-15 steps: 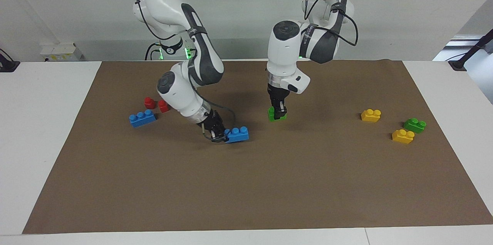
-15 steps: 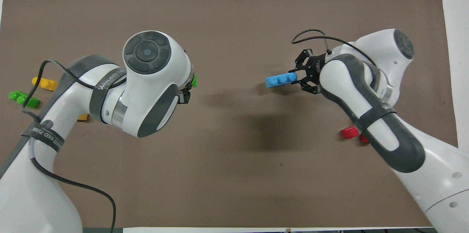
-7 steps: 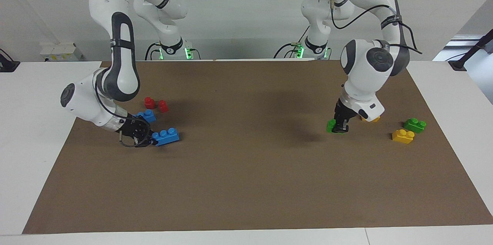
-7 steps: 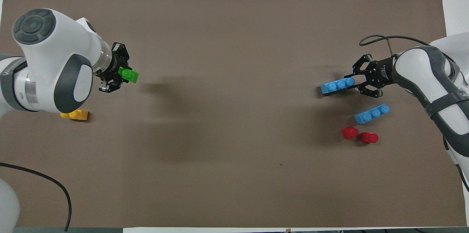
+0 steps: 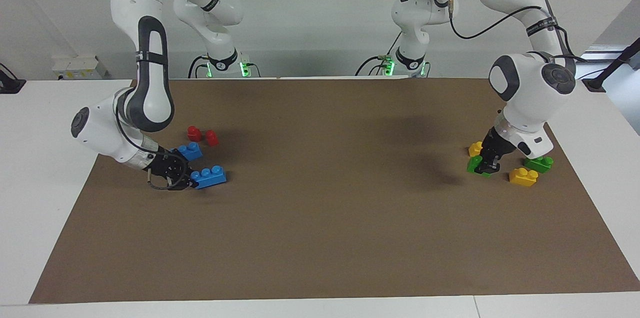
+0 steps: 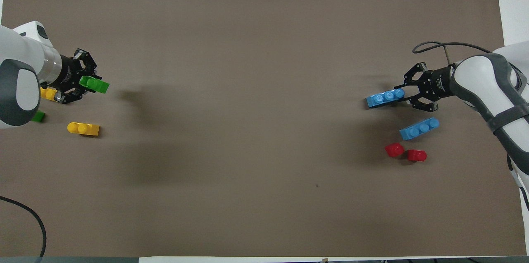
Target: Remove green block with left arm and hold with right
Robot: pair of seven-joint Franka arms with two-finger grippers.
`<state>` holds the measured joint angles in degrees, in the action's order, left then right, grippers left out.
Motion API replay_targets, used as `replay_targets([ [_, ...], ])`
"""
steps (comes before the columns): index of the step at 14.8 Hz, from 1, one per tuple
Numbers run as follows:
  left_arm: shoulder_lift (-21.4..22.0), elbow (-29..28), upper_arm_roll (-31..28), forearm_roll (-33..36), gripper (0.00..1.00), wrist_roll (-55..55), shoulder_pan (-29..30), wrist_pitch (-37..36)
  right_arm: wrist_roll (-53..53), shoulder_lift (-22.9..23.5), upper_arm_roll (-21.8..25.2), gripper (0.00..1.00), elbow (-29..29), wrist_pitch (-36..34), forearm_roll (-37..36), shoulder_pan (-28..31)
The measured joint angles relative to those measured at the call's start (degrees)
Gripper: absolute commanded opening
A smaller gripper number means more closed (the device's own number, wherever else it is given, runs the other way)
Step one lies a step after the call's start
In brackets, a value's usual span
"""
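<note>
My left gripper now keeps hold of the green block, since the block is still tilted above the brown mat in the overhead view. It should lower the block about 8 cm first, and only then open to let go.
My left gripper (image 5: 486,166) is shut on a small bright green block (image 5: 475,165) and holds it raised above the brown mat, toward the left arm's end of the table, beside a yellow brick (image 5: 475,148). In the overhead view the left gripper (image 6: 87,83) has the green block (image 6: 97,85) sticking out of its tips. My right gripper (image 5: 186,181) is shut on one end of a long blue brick (image 5: 210,176), low at the mat toward the right arm's end. It also shows in the overhead view (image 6: 404,94) with the blue brick (image 6: 384,98).
A second green block (image 5: 539,162) and a second yellow brick (image 5: 523,177) lie beside the left gripper. A second blue brick (image 5: 190,150) and two red pieces (image 5: 194,133) lie nearer to the robots than the right gripper. The brown mat (image 5: 320,238) covers the table.
The left arm has carried the green block from mid-table out to the yellow bricks at its own end. The right arm has carried the blue brick toward its end.
</note>
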<state>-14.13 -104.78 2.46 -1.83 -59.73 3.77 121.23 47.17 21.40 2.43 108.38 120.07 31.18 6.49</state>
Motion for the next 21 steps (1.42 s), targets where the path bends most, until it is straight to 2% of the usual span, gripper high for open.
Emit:
replay_targets([
  [2,-1.80,-0.26,0.00,-0.11,0.00,2.54,0.75,2.81,-0.04,-1.79,-0.31,1.00,-0.43,-1.20,-0.43,-0.17],
  [4,-4.24,-0.25,0.08,-0.16,0.00,4.42,0.98,5.78,-0.13,-5.66,-0.57,1.00,-1.61,-4.10,-4.86,-0.19],
  [7,-6.87,-0.23,0.06,-0.18,0.00,5.78,2.07,9.02,-2.50,-11.83,-1.08,1.00,-5.73,-12.65,-12.83,-0.22],
  [10,-8.77,-0.23,0.10,-0.20,0.00,6.14,2.55,12.38,-14.73,-16.26,-1.40,1.00,-10.65,-21.92,-21.81,-1.75],
  [13,-9.55,-0.22,0.25,-0.23,0.00,6.36,2.56,14.07,-28.54,-21.91,-1.43,1.00,-12.23,-29.17,-24.91,-2.59],
  [14,-9.64,-0.22,0.35,-0.26,0.58,6.59,2.56,14.60,-32.75,-23.84,-1.44,1.00,-12.42,-31.64,-25.79,-2.62],
  [15,-9.69,-0.22,0.42,-0.29,1.00,7.06,2.56,15.00,-36.71,-25.73,-1.50,1.00,-12.48,-33.68,-27.18,-2.91],
  [17,-9.91,-0.22,0.49,-0.33,1.00,8.50,2.55,15.43,-41.24,-28.02,-1.58,1.00,-13.18,-35.55,-30.71,-4.84],
  [21,-10.02,-0.15,0.52,-0.36,1.00,10.30,2.55,15.74,-42.32,-27.80,-2.10,1.00,-14.15,-34.03,-32.09,-6.59],
])
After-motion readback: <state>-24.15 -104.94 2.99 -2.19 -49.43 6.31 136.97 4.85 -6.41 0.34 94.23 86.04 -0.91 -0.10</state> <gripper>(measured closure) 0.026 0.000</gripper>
